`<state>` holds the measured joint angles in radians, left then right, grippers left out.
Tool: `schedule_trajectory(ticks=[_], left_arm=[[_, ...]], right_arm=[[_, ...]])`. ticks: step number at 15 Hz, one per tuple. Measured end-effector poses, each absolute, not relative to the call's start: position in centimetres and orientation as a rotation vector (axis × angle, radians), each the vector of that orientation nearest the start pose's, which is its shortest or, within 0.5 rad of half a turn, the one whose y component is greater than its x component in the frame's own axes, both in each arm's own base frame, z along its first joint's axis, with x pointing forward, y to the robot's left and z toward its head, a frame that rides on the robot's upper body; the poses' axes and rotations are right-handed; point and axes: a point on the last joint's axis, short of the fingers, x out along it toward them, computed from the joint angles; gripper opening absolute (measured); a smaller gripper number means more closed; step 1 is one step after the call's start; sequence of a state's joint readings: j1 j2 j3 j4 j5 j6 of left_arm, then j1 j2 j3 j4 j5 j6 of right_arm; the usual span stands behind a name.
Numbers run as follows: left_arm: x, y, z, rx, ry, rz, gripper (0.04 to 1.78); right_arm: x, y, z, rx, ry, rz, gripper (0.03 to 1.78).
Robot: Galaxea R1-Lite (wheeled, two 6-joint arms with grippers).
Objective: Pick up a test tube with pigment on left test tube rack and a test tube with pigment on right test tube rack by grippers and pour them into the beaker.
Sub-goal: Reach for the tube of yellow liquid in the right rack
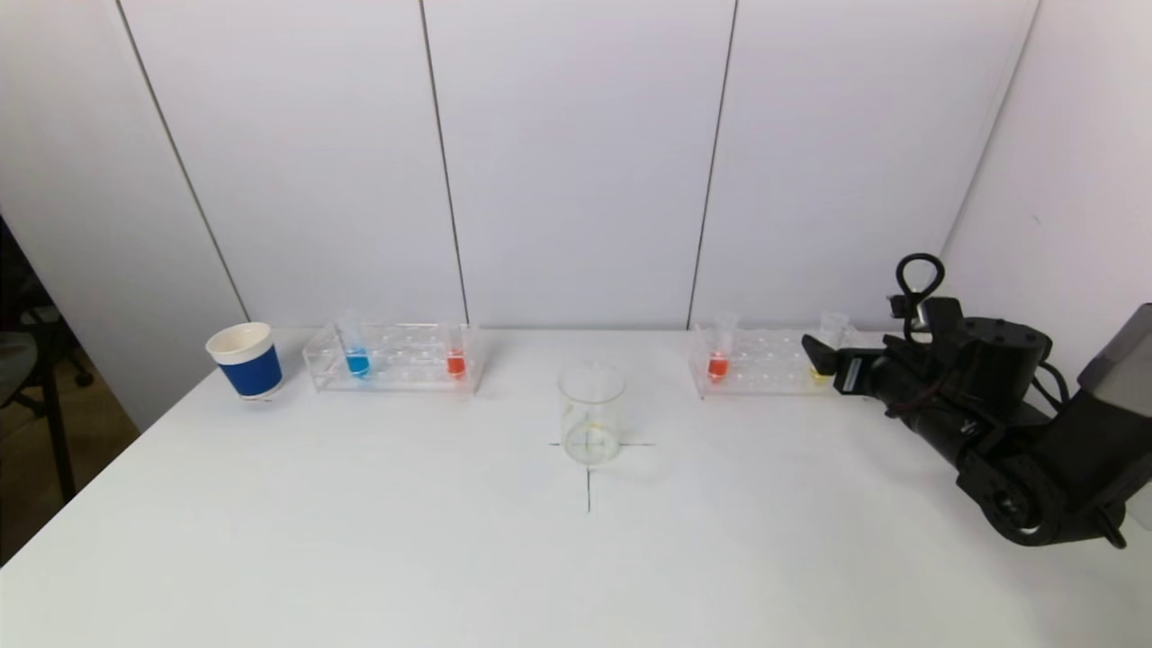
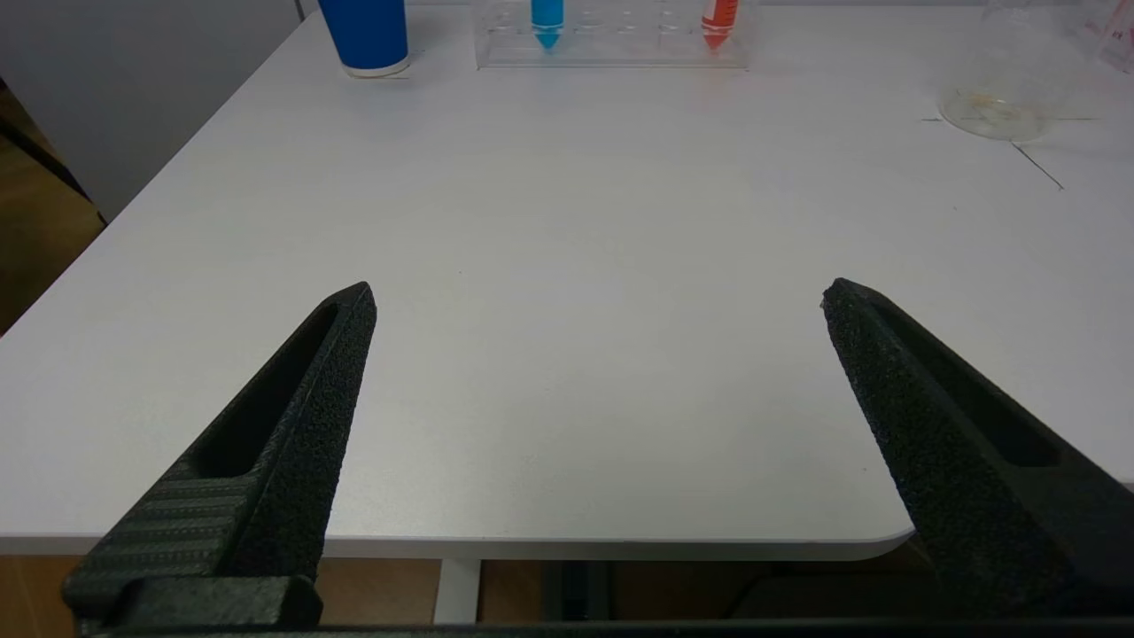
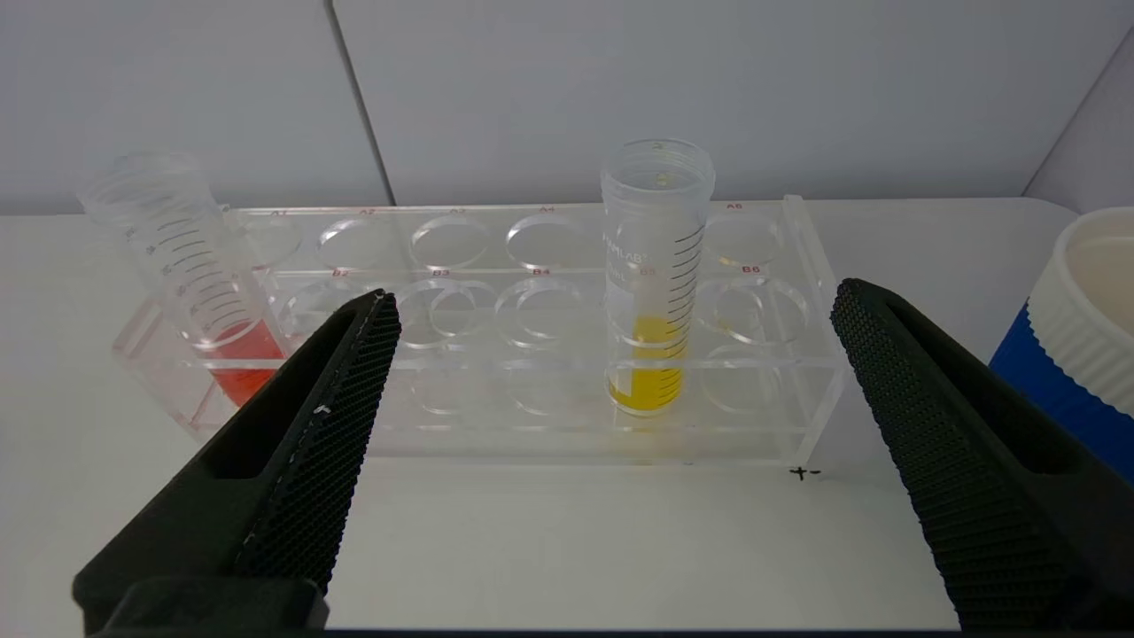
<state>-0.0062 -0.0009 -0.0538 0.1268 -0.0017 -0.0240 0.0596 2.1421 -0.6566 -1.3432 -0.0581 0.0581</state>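
Observation:
My right gripper is to grab the yellow tube next by its bare upper part below the tube's rim [image 1: 832, 328] to pour, since the rack encloses the tube's lower half.
The left rack [image 1: 396, 371] holds a blue-pigment tube [image 1: 356, 357] and a red-pigment tube [image 1: 455, 358]. The clear beaker [image 1: 591, 412] stands mid-table on a drawn cross. The right rack [image 1: 765, 369] holds a red-pigment tube [image 1: 718, 360] and a yellow-pigment tube [image 1: 821, 360]. My right gripper [image 1: 814, 351] is open and empty just in front of the yellow tube [image 3: 654, 275], fingers apart on either side of it, not touching. My left gripper [image 2: 598, 285] is open and empty, low over the table's near edge, far from the left rack [image 2: 611, 58]; the head view does not show it.
A blue paper cup [image 1: 245, 360] stands left of the left rack. Another blue cup [image 3: 1072, 319] stands close beside the right rack's outer end. White wall panels rise right behind both racks. Black pen marks lie on the white table [image 1: 360, 540].

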Motion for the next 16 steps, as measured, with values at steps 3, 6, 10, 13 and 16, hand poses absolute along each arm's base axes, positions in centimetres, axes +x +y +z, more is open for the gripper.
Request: schedule_trajectory(ticks=[3, 6, 10, 13, 16], left_arm=[[-2.7, 0.0, 7.7, -0.024, 0.072, -0.007, 1.76], [-2.7, 0.0, 7.7, -0.024, 0.072, -0.007, 1.76], [-2.7, 0.0, 7.7, -0.024, 0.072, -0.007, 1.76], [-2.7, 0.0, 7.7, -0.024, 0.072, -0.006, 1.76], [-2.7, 0.0, 7.7, -0.024, 0.072, -0.007, 1.76]], right_arm=[[35.8, 2.0, 6.8, 0.05, 0.14, -0.003, 1.77], [36.4, 1.8, 6.7, 0.051, 0.128, -0.009, 1.77], [37.1, 1.6, 6.7, 0.051, 0.113, -0.015, 1.77], [37.7, 1.3, 6.7, 0.051, 0.102, -0.021, 1.77], [38.2, 1.1, 6.6, 0.051, 0.095, -0.028, 1.77]])
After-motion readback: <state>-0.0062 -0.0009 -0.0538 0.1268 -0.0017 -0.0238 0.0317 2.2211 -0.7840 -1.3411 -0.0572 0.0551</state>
